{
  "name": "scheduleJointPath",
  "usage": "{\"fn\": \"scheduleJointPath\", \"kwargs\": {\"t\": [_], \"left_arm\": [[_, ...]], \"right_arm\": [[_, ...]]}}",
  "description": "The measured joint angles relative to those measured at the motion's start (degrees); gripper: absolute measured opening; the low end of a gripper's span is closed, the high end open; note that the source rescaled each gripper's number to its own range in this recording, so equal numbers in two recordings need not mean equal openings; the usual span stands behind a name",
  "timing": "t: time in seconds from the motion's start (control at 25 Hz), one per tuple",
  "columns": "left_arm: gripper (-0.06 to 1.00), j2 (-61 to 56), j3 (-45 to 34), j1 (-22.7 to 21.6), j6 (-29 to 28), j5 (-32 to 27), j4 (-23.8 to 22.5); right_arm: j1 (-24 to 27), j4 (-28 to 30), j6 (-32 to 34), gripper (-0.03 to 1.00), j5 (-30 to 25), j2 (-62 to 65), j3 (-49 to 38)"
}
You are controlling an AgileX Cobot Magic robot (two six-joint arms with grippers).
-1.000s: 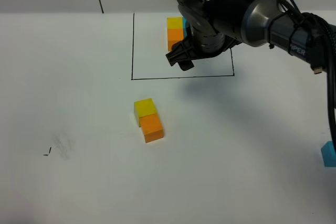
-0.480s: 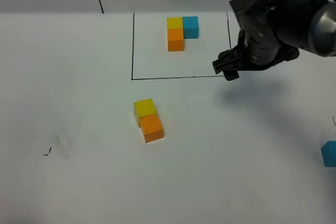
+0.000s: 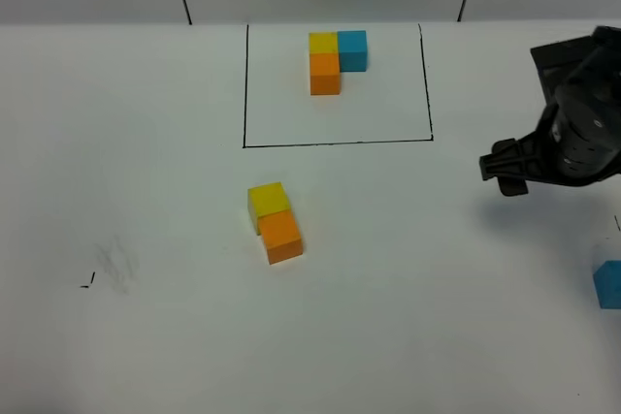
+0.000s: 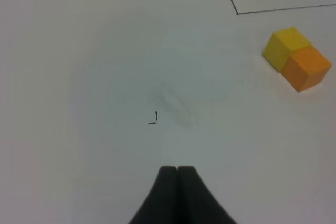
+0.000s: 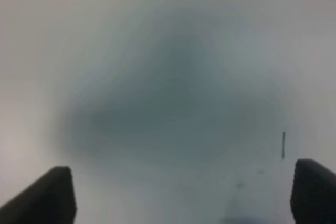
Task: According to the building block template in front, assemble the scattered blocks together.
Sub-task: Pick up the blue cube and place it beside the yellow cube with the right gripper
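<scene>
The right gripper should next grab the light blue cube by its opposite sides, so that it can set the cube against the yellow cube (image 3: 268, 200) like the template.
The template (image 3: 334, 57) is a yellow, light blue and orange L inside a thin black rectangle at the back. The loose yellow cube (image 3: 268, 200) and orange cube (image 3: 281, 236) touch each other in the middle of the table; both show in the left wrist view, yellow (image 4: 284, 47) and orange (image 4: 307, 67). The loose light blue cube (image 3: 608, 284) lies at the right edge. My right gripper (image 3: 505, 174) hovers above and left of it, open and empty (image 5: 178, 192). My left gripper (image 4: 177, 170) is shut and empty, out of the high view.
A small black mark (image 3: 87, 282) and a faint smudge (image 3: 118, 267) lie on the white table at the left; the mark also shows in the left wrist view (image 4: 155, 118).
My right gripper has swung from over the template to the right and toward the front, ending near the light blue cube. The cubes have not moved.
</scene>
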State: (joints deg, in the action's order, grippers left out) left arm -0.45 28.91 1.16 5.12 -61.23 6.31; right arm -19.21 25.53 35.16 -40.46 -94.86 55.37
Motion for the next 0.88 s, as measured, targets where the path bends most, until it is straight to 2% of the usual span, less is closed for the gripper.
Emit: {"fn": "scheduleJointPath", "kwargs": {"t": [0.4, 0.72, 0.88], "left_arm": [[0.00, 0.0, 0.0, 0.0, 0.0, 0.0, 0.0], [0.00, 0.0, 0.0, 0.0, 0.0, 0.0, 0.0], [0.00, 0.0, 0.0, 0.0, 0.0, 0.0, 0.0]], "right_arm": [[6.0, 1.3, 1.2, 0.93, 3.4, 3.1, -11.3], [9.2, 2.0, 3.0, 0.93, 9.8, 3.2, -18.1], [10.5, 2.8, 3.5, 0.93, 11.3, 3.2, -20.0]]}}
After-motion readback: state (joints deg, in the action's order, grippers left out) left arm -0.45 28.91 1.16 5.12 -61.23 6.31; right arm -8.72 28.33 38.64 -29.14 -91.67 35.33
